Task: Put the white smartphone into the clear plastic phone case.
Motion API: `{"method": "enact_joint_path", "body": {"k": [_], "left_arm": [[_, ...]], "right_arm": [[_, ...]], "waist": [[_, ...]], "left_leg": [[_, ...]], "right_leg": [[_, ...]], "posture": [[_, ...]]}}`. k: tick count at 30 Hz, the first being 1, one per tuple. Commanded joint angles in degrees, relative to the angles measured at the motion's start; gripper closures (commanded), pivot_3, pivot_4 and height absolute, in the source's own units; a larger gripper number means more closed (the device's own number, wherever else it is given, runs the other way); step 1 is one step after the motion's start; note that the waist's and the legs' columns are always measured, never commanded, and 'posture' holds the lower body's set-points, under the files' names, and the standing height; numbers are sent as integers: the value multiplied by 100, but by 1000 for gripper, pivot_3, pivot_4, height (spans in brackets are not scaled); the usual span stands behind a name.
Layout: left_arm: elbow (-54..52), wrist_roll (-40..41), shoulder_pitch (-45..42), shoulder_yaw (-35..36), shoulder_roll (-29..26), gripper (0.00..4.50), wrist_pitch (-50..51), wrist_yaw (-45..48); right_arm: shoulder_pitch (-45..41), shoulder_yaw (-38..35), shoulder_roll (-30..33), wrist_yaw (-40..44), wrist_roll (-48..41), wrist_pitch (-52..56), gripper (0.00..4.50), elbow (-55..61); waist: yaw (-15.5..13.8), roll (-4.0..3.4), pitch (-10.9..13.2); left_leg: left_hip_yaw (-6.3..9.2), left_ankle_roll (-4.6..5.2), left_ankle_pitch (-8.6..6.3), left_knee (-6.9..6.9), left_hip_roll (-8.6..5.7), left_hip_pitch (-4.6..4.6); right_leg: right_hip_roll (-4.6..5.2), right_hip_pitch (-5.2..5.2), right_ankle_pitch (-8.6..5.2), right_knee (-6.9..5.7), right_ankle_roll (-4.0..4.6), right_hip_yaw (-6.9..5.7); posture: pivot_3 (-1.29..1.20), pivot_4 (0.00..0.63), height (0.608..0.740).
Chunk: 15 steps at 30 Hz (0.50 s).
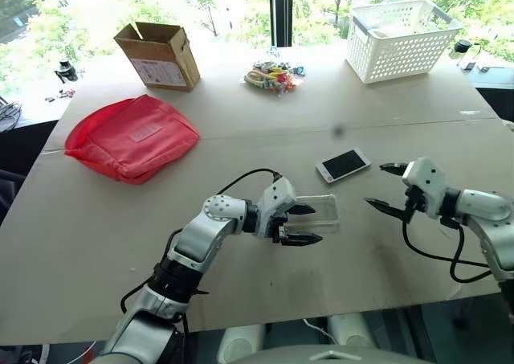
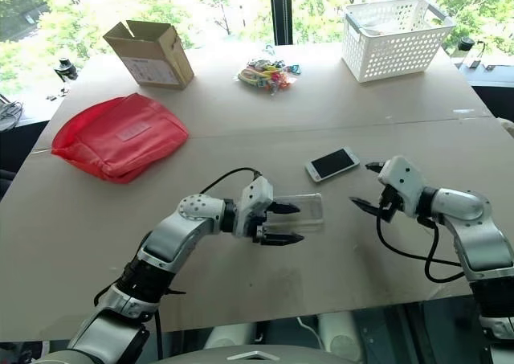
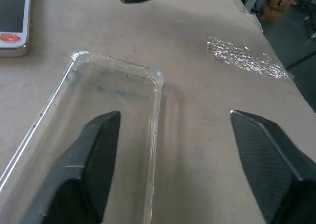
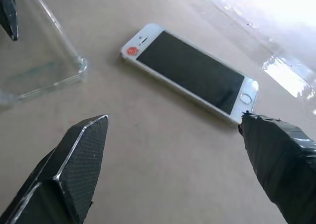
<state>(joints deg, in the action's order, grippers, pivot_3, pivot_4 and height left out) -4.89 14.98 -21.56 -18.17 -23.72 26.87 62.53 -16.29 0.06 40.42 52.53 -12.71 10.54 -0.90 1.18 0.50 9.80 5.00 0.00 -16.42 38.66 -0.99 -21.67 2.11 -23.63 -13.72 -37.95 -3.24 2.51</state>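
Observation:
I need to grab the phone by its home-button end (image 1: 361,157) with my right gripper next, so that the phone can go into the white smartphone's clear case (image 1: 321,211).
The white smartphone (image 1: 344,165) lies screen up on the beige table (image 1: 96,243), right of centre. Just in front of it the clear plastic phone case (image 1: 324,212) lies flat with its hollow side up. My left gripper (image 1: 315,223) is open at the case's near end; one finger (image 3: 94,150) hovers over the case (image 3: 113,85) and the other stands off to its side. My right gripper (image 1: 375,185) is open to the right of the phone (image 4: 190,73), pointing at it, with nothing between its fingers.
A red fabric pouch (image 1: 132,137) lies at the left. At the back stand a cardboard box (image 1: 159,55), a pile of small colourful items (image 1: 273,76) and a white basket (image 1: 401,38). The table's front edge runs close below both arms.

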Motion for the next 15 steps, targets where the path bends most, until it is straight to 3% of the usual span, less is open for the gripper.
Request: {"method": "enact_joint_path", "body": {"k": [1, 7, 15], "left_arm": [[-450, 39, -63, 464, -190, 61, -101, -336], [-1229, 780, 92, 1396, -763, 61, 593, -451], [-1943, 1292, 343, 1906, -1428, 61, 1208, -596]], "right_arm": [[-829, 138, -96, 445, 18, -299, 0, -938], [-2626, 442, -764, 1078, 239, -678, 0, -3552], [-4192, 447, -1349, 1425, 628, -739, 0, -6271]], "waist": [[6, 0, 0], [100, 2, 2], [106, 1, 3]], "left_leg": [[0, 0, 0, 0, 1, 0], [-2, -3, 2, -8, 11, -3], [6, -27, 15, -25, 11, -8]], "right_leg": [[0, 0, 0, 0, 0, 0], [3, -4, 1, 5, 1, -2], [15, -13, 1, 18, 1, 1]], "posture": [[0, 150, 740], [0, 150, 740], [0, 150, 740]]}}
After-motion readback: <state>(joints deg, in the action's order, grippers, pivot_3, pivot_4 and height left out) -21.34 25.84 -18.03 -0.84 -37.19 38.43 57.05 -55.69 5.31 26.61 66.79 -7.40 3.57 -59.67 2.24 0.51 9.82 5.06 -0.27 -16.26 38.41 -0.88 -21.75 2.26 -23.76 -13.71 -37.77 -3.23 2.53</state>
